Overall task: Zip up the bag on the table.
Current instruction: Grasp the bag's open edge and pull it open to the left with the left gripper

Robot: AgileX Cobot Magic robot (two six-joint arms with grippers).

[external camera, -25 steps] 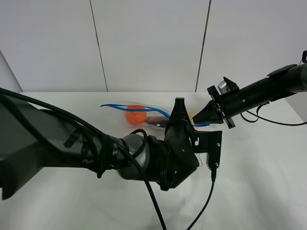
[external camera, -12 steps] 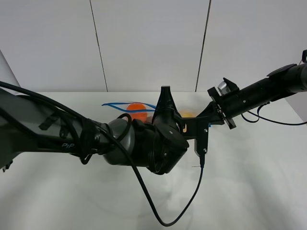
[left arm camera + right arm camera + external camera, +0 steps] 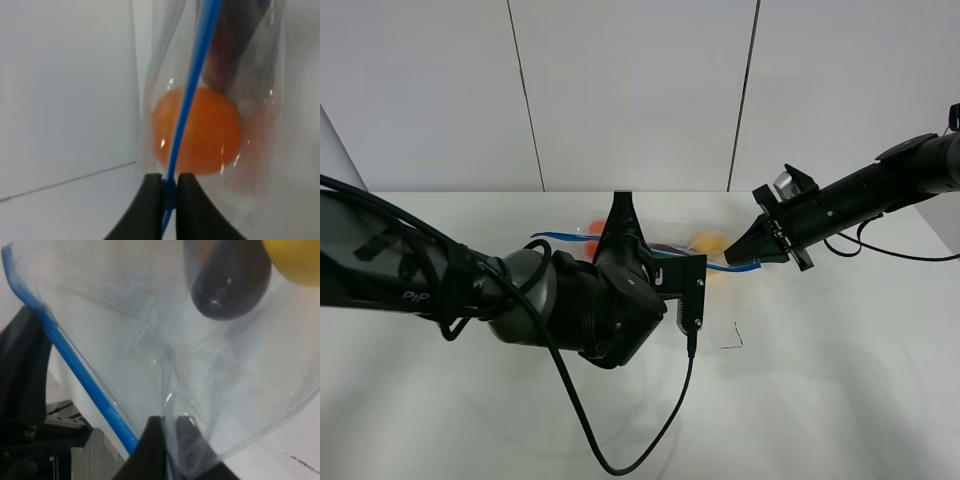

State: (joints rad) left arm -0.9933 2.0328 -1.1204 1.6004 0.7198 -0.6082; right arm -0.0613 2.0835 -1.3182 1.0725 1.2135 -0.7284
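My left gripper needs to move the slider to the zip strip's end before it releases the slider. The blue zip strip runs on past the slider and my left gripper's fingers.
The bag is a clear plastic zip bag held between my two grippers above the table. Its blue zip strip runs left to right. My left gripper is shut on the zip strip, with the orange and the dark eggplant just beyond it. My right gripper is shut on the bag's clear corner. There the blue strip, the eggplant and the yellow pear show through. The pear also shows in the high view.
My bulky left arm and its hanging cable cover the table's middle. A small black mark lies on the table below the bag. A white panelled wall stands behind.
My left gripper has slid leftward along the blue zip strip, away from the right gripper. The right gripper has held its place on the bag's corner.
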